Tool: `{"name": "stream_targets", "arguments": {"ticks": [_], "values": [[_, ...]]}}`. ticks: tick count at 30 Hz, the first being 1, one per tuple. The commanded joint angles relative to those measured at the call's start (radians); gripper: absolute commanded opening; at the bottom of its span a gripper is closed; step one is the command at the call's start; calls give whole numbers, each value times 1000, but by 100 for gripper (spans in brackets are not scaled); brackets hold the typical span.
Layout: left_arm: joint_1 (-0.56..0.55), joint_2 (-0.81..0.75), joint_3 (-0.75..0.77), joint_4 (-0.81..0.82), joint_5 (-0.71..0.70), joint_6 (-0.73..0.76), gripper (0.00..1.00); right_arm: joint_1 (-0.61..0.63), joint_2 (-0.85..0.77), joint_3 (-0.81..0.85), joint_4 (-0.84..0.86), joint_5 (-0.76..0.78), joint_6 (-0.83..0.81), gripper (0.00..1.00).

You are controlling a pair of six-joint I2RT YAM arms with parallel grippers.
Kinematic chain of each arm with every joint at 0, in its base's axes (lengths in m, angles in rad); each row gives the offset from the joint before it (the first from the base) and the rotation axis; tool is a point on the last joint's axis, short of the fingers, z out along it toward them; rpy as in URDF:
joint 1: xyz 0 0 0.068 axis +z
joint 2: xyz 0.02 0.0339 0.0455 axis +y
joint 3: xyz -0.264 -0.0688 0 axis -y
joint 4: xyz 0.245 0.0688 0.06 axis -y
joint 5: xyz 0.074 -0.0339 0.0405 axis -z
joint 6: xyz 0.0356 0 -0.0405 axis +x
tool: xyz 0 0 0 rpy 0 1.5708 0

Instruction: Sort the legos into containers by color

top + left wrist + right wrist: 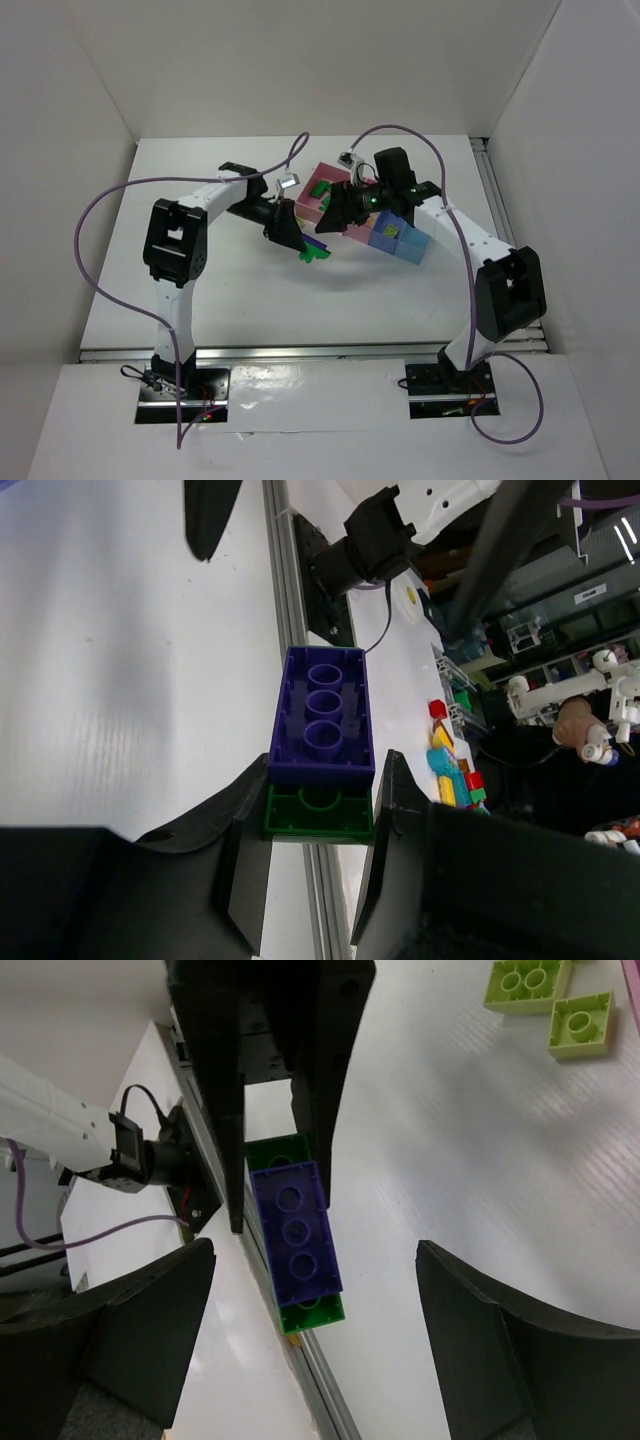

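The green lego has to stay free to be pulled off, so my right gripper should grab the dark blue lego (322, 715) by its long sides next.
My left gripper (318, 818) is shut on a dark green lego (318, 813) that has a dark blue lego (322, 715) stuck to it. In the top view the left gripper (297, 238) holds this pair (318, 252) above the table, just left of the containers. My right gripper (310, 1285) is open, its jaws wide on either side of the blue lego (295, 1235) without touching it. In the top view the right gripper (328, 221) faces the left one over the pink tray (338, 236). Three yellow-green legos (528, 978) lie on the table.
The periwinkle tray (383, 240) and the light-blue tray (415, 247) stand to the right of the pink one. A green piece (320, 188) lies in the pink tray and a yellow-green one (392, 231) in the periwinkle tray. White walls surround the table.
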Motion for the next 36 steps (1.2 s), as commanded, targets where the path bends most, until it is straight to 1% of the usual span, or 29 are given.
{"name": "stream_targets", "arguments": {"ticks": [1, 3, 7, 9, 10, 13, 14, 15, 17, 19, 26, 30, 31, 34, 35, 36], "values": [[9, -69, -8, -65, 96, 95, 0, -4, 22, 51, -2, -41, -8, 88], [9, -69, -8, -65, 96, 104, 0, -4, 48, 51, -2, -56, -8, 84], [9, -79, -8, -65, 96, 104, 0, 5, 57, 39, -13, -143, -18, 83], [9, -79, -8, -65, 96, 104, 0, 5, 86, 39, -37, -173, -30, 82], [9, -88, -8, -65, 96, 104, 0, 17, 86, 39, -37, -173, -30, 78], [9, -88, -8, -65, 96, 104, 0, 30, 96, 39, -26, -173, -30, 70], [9, -88, -8, -65, 96, 104, 0, 30, 96, 25, -7, -194, -1, 63], [9, -88, -8, -65, 96, 104, 0, 30, 96, 25, 24, -194, -1, 61], [9, -88, -8, -65, 96, 104, 0, 30, 86, 25, 24, -194, 8, 60], [9, -88, -8, -65, 96, 104, 0, 39, 96, 25, -5, -194, -4, 60], [9, -88, -8, -65, 105, 104, 0, 57, 105, 25, -14, -213, -13, 60], [18, -88, -8, -65, 106, 104, 0, 57, 105, 14, -14, -204, -10, 44], [18, -88, -8, -65, 106, 104, 0, 57, 105, 14, -3, -182, 5, 33], [18, -88, -8, -65, 106, 104, 0, 57, 85, 2, 9, -126, 43, 21], [27, -97, -8, -65, 106, 104, 0, 57, 76, 2, 36, -104, 57, 21], [27, -97, -8, -65, 106, 104, 0, 42, 53, -13, 37, -80, 68, 18]]}}
